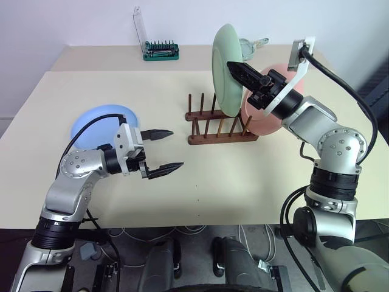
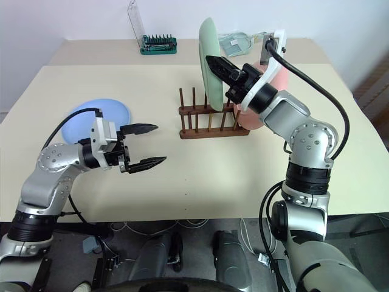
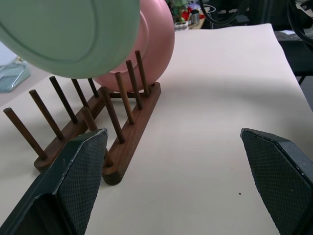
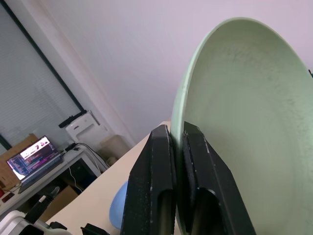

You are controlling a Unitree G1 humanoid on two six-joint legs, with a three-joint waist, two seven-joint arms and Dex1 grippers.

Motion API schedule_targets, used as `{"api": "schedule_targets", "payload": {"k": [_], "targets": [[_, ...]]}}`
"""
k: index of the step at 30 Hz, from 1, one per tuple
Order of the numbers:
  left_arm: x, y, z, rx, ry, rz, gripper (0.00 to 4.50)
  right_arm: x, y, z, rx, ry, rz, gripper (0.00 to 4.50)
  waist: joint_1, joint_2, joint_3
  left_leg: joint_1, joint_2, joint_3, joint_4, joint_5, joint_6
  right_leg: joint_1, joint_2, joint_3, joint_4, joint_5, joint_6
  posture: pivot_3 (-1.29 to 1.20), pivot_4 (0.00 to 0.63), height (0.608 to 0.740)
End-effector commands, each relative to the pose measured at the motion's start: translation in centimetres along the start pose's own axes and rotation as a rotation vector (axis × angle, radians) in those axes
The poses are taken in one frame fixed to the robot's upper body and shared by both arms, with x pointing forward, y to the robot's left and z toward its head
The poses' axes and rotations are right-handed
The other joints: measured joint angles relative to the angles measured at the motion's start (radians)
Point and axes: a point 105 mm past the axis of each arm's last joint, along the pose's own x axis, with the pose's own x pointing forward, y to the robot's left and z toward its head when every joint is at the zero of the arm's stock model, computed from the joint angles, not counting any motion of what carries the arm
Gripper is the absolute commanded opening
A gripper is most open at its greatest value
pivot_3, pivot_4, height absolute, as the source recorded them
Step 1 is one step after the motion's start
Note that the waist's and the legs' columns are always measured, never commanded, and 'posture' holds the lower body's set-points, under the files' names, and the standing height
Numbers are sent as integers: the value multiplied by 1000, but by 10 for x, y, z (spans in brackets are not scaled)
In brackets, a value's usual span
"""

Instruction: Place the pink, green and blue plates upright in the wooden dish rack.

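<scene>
My left gripper grabs the blue plate by its rim point(image 1: 77, 123) next, since the plate lies flat and its round side spreads wider than my fingers open.
My right gripper point(image 1: 236, 67) is shut on the rim of the green plate point(image 1: 226, 67), holding it upright just above the wooden dish rack point(image 1: 219, 125). The pink plate point(image 1: 265, 109) stands upright in the rack's right end, behind the green one. The blue plate point(image 1: 100, 125) lies flat on the table at the left. My left gripper point(image 1: 163, 149) hangs open over the table between the blue plate and the rack, pointing toward the rack, with nothing between its fingers point(image 3: 80, 171).
A green holder of screwdriver bits point(image 1: 160, 51) with a clear lid stands at the back of the table. A clear object point(image 1: 252, 45) lies behind the green plate. A black cable point(image 1: 340, 79) runs along my right arm.
</scene>
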Motion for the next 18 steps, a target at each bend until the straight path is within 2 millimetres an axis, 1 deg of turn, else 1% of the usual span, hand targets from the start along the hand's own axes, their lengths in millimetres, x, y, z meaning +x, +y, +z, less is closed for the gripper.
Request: {"api": "schedule_targets", "payload": {"k": [1, 8, 12, 14, 15, 18], "targets": [[0, -1, 3, 11, -9, 4, 4471, -3, 4, 9, -5, -37, 9, 0, 0, 0, 0, 0, 0, 0, 0, 0, 0, 0, 0, 0, 0, 0, 0, 0, 150, 740], [0, -1, 3, 11, -9, 10, 4471, -9, -10, -1, 60, -35, -44, 0, 0, 0, 0, 0, 0, 0, 0, 0, 0, 0, 0, 0, -1, 0, 0, 0, 150, 740], [0, 0, 3, 12, -11, 13, 4471, -11, -15, -3, 83, -40, -61, 0, 0, 0, 0, 0, 0, 0, 0, 0, 0, 0, 0, 0, -1, 0, 0, 0, 150, 740], [0, 1, 3, 13, -11, 15, 4500, -12, -16, -4, 86, -40, -66, 702, 0, 0, 0, 0, 0, 0, -1, 0, 0, 0, 0, 0, -1, 0, -1, 0, 150, 740], [0, 1, 3, 14, -11, 15, 4500, -13, -17, -4, 88, -40, -68, 968, 0, 0, 0, 0, 0, 0, -1, 0, 0, 0, 0, 0, -1, 0, -1, 0, 150, 740], [0, 1, 3, 14, -11, 16, 4500, -13, -17, -5, 89, -39, -71, 2403, 0, 0, 0, 0, 0, 0, -1, 0, 0, 0, 0, 0, -1, 0, -1, 0, 150, 740]]}}
